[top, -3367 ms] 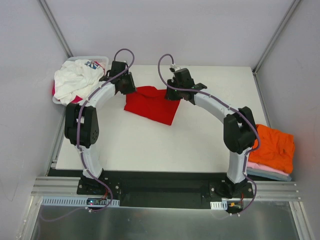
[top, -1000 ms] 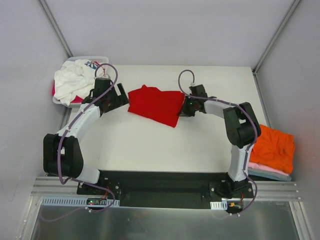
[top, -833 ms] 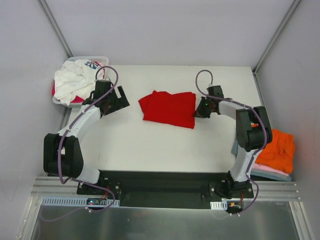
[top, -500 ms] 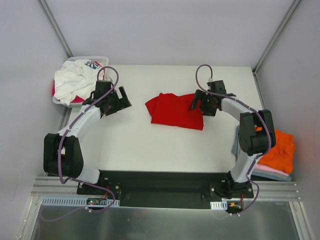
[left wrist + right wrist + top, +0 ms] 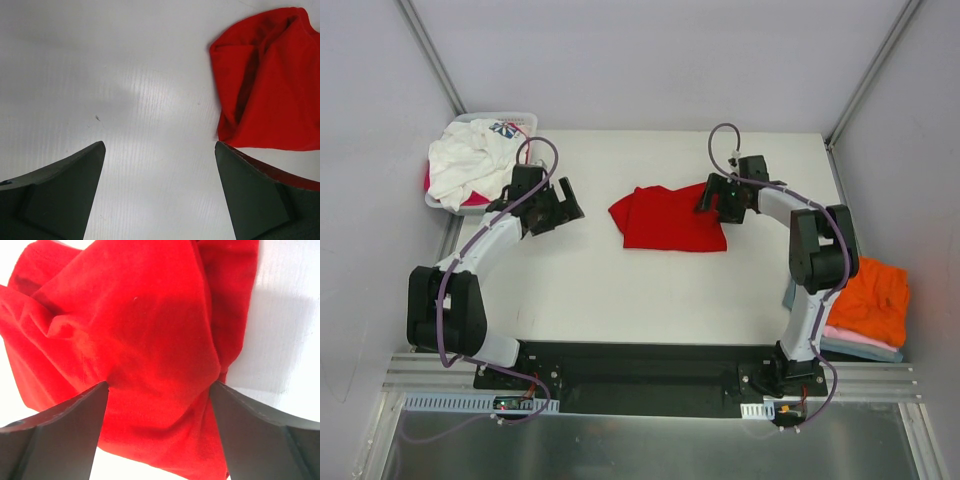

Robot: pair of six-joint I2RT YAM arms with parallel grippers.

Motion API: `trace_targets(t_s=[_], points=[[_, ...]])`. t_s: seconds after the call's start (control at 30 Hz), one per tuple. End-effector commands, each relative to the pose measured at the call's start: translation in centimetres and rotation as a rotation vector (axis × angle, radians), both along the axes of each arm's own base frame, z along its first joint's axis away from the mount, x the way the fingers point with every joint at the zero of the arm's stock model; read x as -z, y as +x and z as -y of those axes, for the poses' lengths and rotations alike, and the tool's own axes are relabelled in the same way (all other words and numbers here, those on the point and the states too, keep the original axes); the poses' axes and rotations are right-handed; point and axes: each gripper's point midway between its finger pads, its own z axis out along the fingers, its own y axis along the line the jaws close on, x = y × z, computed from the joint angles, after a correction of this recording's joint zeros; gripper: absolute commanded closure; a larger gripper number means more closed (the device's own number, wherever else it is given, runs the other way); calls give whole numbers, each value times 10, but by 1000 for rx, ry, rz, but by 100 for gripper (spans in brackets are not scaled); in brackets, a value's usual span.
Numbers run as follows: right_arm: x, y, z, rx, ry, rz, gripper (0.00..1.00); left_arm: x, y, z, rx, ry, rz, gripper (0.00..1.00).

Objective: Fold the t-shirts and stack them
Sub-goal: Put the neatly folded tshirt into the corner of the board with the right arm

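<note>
The right gripper grabs the folded red t-shirt near its stack-side edge next, so the t-shirt's body stays free to spread over the stack.
A plain red t-shirt (image 5: 672, 218) lies loosely folded and rumpled in the middle of the white table (image 5: 620, 290). My right gripper (image 5: 713, 197) hovers at its right upper edge, open, fingers spread over the red cloth (image 5: 140, 330) without pinching it; the right wrist view puts the gripper (image 5: 159, 385) just above the fabric. My left gripper (image 5: 568, 208) is open over bare table, left of the shirt. The left wrist view shows that gripper (image 5: 160, 145) holding nothing, with the red t-shirt (image 5: 270, 85) ahead to the right.
A white slotted basket (image 5: 525, 118) at the far left corner holds a white printed t-shirt (image 5: 470, 160) over a magenta one (image 5: 472, 200). Off the table's right edge sits a stack: orange t-shirt (image 5: 875, 295) over pink (image 5: 850, 335) and blue-grey (image 5: 840, 347).
My right gripper, shut on the red t-shirt a second ago, dragged it rightward across the table, then let go and stands open. The left arm moved too, and its gripper opened.
</note>
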Motion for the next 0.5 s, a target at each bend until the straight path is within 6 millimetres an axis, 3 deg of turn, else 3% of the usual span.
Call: trace_targets(t_s=[0.0, 0.17, 0.33, 0.47], points=[[1, -23, 21, -1, -167, -27, 10, -14, -5, 2, 8, -14, 38, 8], [-17, -15, 43, 56, -272, 25, 6, -16, -5, 5, 14, -32, 40, 8], [-7, -2, 51, 43, -297, 16, 5, -16, -9, 4, 12, -31, 42, 8], [5, 4, 30, -61, -224, 0, 7, -18, -11, 5, 16, -38, 47, 7]])
